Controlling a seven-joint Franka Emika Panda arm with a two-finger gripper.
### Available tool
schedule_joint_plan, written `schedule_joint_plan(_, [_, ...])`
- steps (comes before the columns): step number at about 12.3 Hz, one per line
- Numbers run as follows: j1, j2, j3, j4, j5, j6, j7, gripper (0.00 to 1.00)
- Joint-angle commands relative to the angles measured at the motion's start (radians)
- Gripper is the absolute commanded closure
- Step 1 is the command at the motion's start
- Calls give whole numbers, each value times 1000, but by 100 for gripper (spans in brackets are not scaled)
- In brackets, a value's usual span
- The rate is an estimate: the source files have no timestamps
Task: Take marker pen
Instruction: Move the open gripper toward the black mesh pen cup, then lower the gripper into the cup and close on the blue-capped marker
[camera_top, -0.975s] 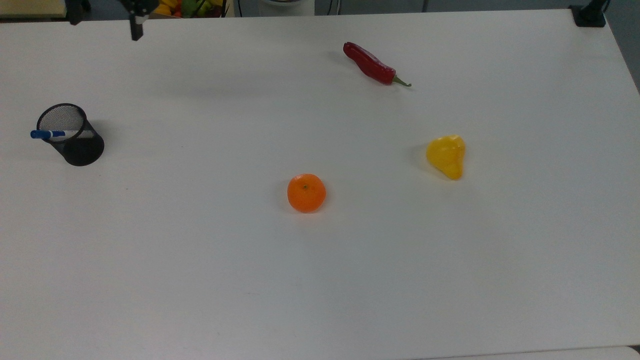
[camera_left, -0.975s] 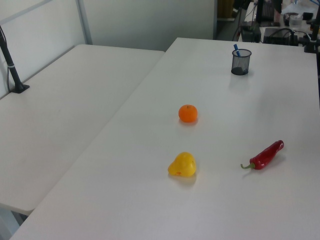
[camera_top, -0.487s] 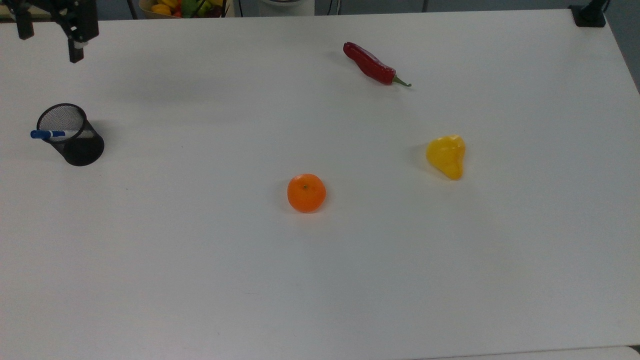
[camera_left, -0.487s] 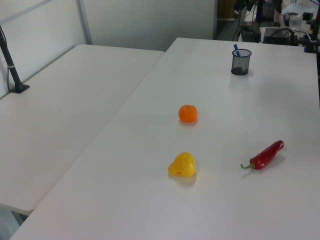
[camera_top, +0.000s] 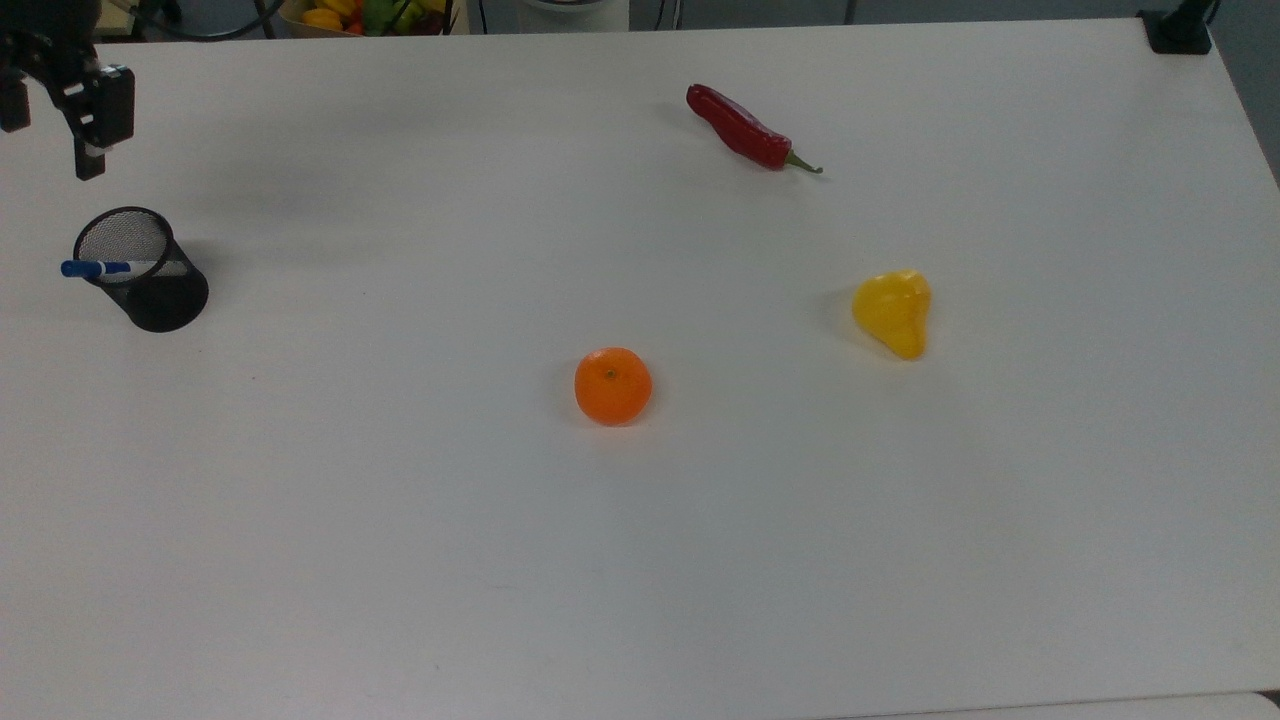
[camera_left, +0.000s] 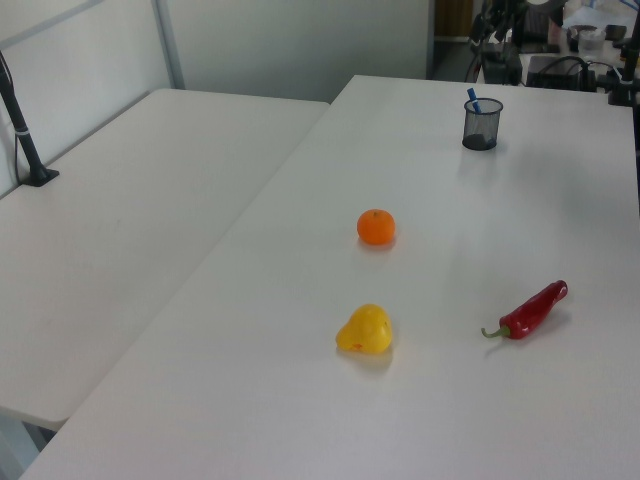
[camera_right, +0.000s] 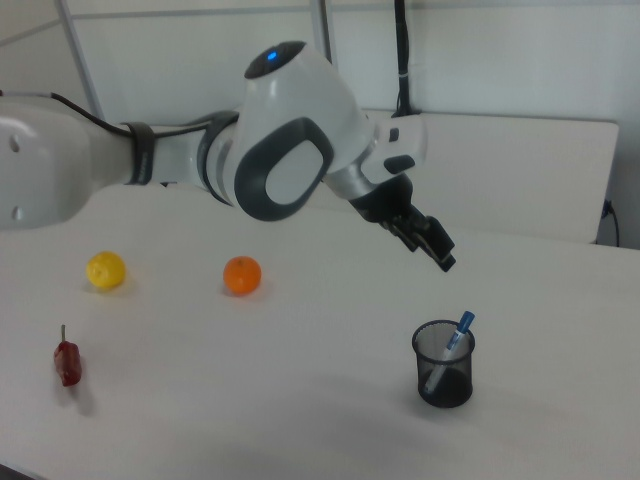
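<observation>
The marker pen should come out of the black mesh cup (camera_left: 481, 127), so my gripper will grab the pen by its blue end with the cap (camera_left: 472, 95) next.
The marker pen (camera_top: 100, 268) has a white barrel and a blue cap. It stands tilted in a black mesh cup (camera_top: 160, 300) near the top view's left edge, with the cap poking over the rim. The right view shows the marker pen (camera_right: 452, 345) leaning in the cup (camera_right: 444, 372). In the left view the cup (camera_left: 481, 127) is at the far end of the table. My gripper (camera_top: 50, 150) hangs open and empty above the table, just beyond the cup. In the right view my gripper (camera_right: 432, 250) is above the cup and slightly to its left, not touching it.
A red chilli (camera_top: 745, 128), a yellow fruit (camera_top: 893, 310) and an orange (camera_top: 613, 386) lie spread over the white table (camera_top: 640, 560). A basket of fruit (camera_top: 370, 15) sits past the far edge. A black clamp (camera_top: 1180, 30) holds the far right corner.
My gripper has travelled towards the top view's left and down the picture, ending close to the cup. The pen, cup and fruit have stayed where they were.
</observation>
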Motion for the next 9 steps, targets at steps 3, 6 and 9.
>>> schedule_joint_plan(3, [-12, 94, -5, -35, -15, 188, 51, 32])
schedule_joint_plan(6, [-15, 143, -5, -49, -9, 288, 57, 32])
schedule_joint_plan(9, [-15, 181, -5, -51, -9, 317, 56, 32])
